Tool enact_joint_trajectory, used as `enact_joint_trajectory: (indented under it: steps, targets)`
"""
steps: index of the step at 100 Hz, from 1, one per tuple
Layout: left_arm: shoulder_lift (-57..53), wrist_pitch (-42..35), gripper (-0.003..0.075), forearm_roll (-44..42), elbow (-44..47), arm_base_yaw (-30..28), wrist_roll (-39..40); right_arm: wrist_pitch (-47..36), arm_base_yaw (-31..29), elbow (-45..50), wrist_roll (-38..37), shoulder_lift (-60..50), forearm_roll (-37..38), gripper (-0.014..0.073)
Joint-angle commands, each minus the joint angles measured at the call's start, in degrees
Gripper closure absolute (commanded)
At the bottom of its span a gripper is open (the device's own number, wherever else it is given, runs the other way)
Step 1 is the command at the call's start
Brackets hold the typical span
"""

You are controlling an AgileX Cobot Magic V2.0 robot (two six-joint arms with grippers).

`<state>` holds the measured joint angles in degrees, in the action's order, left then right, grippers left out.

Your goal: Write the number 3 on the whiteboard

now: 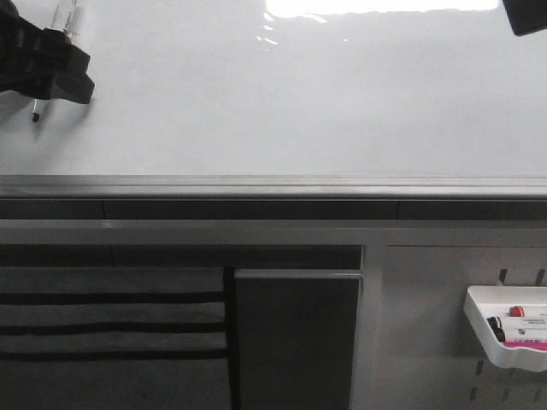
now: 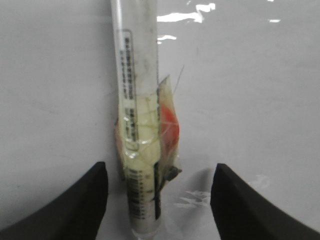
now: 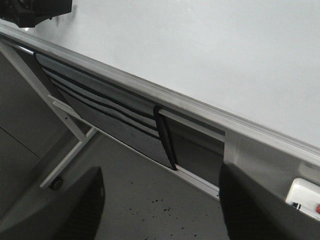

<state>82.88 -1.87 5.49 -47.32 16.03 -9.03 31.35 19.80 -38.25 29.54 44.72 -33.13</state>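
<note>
In the left wrist view, my fingers are beside the marker's lower body [image 2: 142, 190], above its dark tip, so my left gripper closes on the marker next.
The whiteboard [image 1: 299, 102] fills the upper front view, glossy and white; no number 3 shows on it. My left gripper [image 1: 51, 81] is at its far left edge, over the board. A white marker [image 2: 137, 125] wrapped in clear tape lies lengthwise between the left fingers [image 2: 80, 210]. The jaws stand wide apart and touch neither side of it. Its dark tip [image 1: 35, 114] points towards the front edge of the board. My right gripper [image 1: 526, 15] is at the top right corner, open and empty [image 3: 162, 200], away from the board [image 3: 200, 50].
A grey metal rail [image 1: 273, 184] runs along the board's lower edge. Below it are a striped grey fabric panel [image 1: 111, 333], a dark panel [image 1: 295, 342] and a grey pegboard [image 1: 427, 325] with a white tray [image 1: 487, 337] holding markers.
</note>
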Motion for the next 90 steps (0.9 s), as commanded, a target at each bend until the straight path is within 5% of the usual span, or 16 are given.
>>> enact_joint_trajectory:
  steps: [1,29,62,71,90]
  targets:
    - [-1.27,-4.75,0.0314,0.54,-1.86,-0.11,0.42,-2.88,0.04,-2.06,0.66,0.01,-1.41,0.0155]
    - [-1.27,-4.86,0.058,0.54,-1.86,-0.11,0.42,-2.88,0.04,-2.06,0.66,0.01,-1.41,0.0155]
    - [-1.71,-2.96,0.0724,0.54,-1.86,-0.11,0.42,-3.33,0.04,-2.06,0.66,0.01,-1.41,0.0155]
    - [-3.35,2.33,0.0741,-1.01,-2.54,-0.11,0.32,-2.45,-0.07,-2.81,0.66,0.01,-1.41,0.0155]
    - [-8.18,26.68,0.0741,-5.49,-8.68,3.49,-5.12,-0.05,-0.07,-7.76,-0.6,1.9,-1.41,0.0155]
